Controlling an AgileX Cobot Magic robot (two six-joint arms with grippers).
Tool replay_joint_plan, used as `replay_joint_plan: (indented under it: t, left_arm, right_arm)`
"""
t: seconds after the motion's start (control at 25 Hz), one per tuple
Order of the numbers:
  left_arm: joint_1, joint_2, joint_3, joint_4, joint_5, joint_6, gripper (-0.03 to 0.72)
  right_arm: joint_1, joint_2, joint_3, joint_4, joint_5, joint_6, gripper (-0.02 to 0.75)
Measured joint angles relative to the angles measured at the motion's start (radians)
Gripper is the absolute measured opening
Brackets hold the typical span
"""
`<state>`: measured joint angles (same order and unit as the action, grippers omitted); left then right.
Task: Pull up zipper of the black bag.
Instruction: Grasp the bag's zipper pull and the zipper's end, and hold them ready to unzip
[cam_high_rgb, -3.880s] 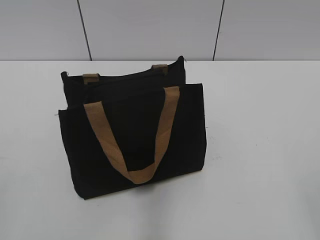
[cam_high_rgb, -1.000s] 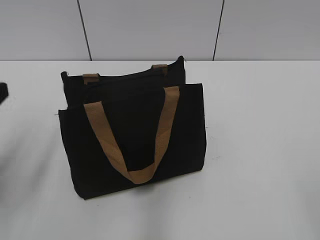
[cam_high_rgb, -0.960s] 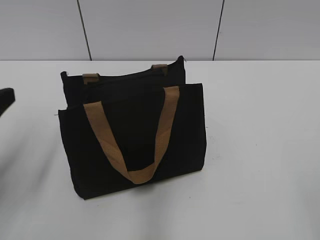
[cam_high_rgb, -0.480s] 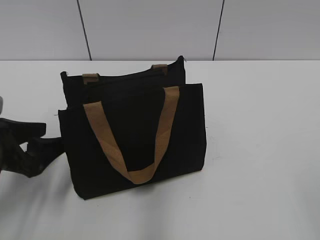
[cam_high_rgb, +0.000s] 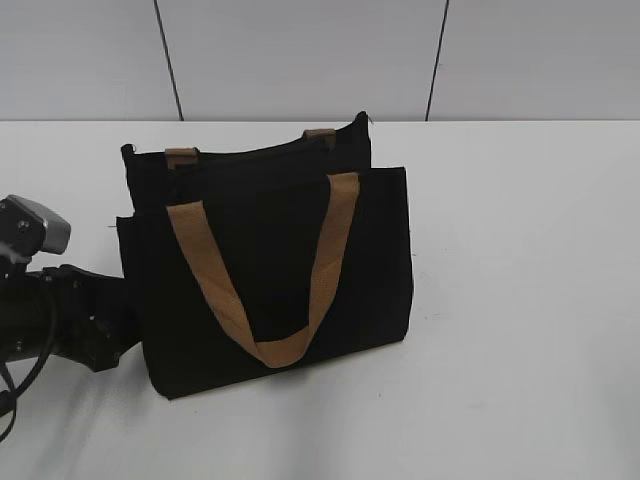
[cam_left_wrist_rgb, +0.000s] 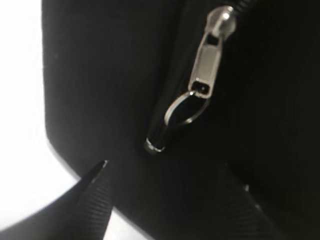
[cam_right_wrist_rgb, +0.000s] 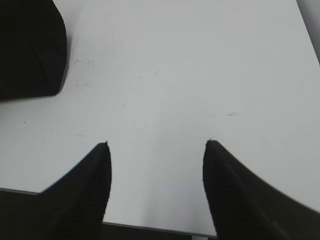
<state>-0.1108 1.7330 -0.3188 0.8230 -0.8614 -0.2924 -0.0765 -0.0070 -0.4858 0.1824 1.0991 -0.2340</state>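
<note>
My left gripper should next grab the fabric end beyond its zipper stop (cam_left_wrist_rgb: 152, 185), so that it holds the zipper (cam_left_wrist_rgb: 205, 67) tight for pulling up.
The black bag (cam_high_rgb: 270, 270) stands upright on the white table, with a tan handle (cam_high_rgb: 270, 345) hanging down its front. The zipper (cam_high_rgb: 250, 150) runs along its top edge. In the left wrist view the silver pull tab (cam_left_wrist_rgb: 204, 65) hangs on the black fabric, with a small ring below it. My left gripper (cam_left_wrist_rgb: 170, 177) is open, its two fingers spread on either side of the bag's end, just below the tab and not touching it. In the exterior view it (cam_high_rgb: 118, 308) sits against the bag's left end. My right gripper (cam_right_wrist_rgb: 156, 145) is open and empty over bare table.
A corner of the bag (cam_right_wrist_rgb: 30, 50) shows at the top left of the right wrist view. The white table (cam_high_rgb: 520, 300) stretches to the right of the bag. A grey panelled wall (cam_high_rgb: 300, 60) stands behind it.
My left arm has come in from the left edge of the exterior view and reached the bag's left end. The bag has not moved.
</note>
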Motion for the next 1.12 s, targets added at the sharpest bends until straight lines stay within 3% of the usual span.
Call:
replay_joint_plan:
  t: [0.44, 0.64, 1.12]
  left_arm:
    - [0.0, 0.136, -0.131, 0.053, -0.001, 0.0, 0.395]
    - [0.0, 0.167, -0.175, 0.079, -0.008, -0.001, 0.319]
    - [0.0, 0.137, -0.182, 0.096, -0.035, -0.002, 0.292]
  right_arm:
    - [0.0, 0.0, 0.0, 0.0, 0.0, 0.0, 0.454]
    - [0.0, 0.0, 0.0, 0.0, 0.0, 0.0, 0.454]
    - [0.0, 0.0, 0.0, 0.001, 0.0, 0.0, 0.454]
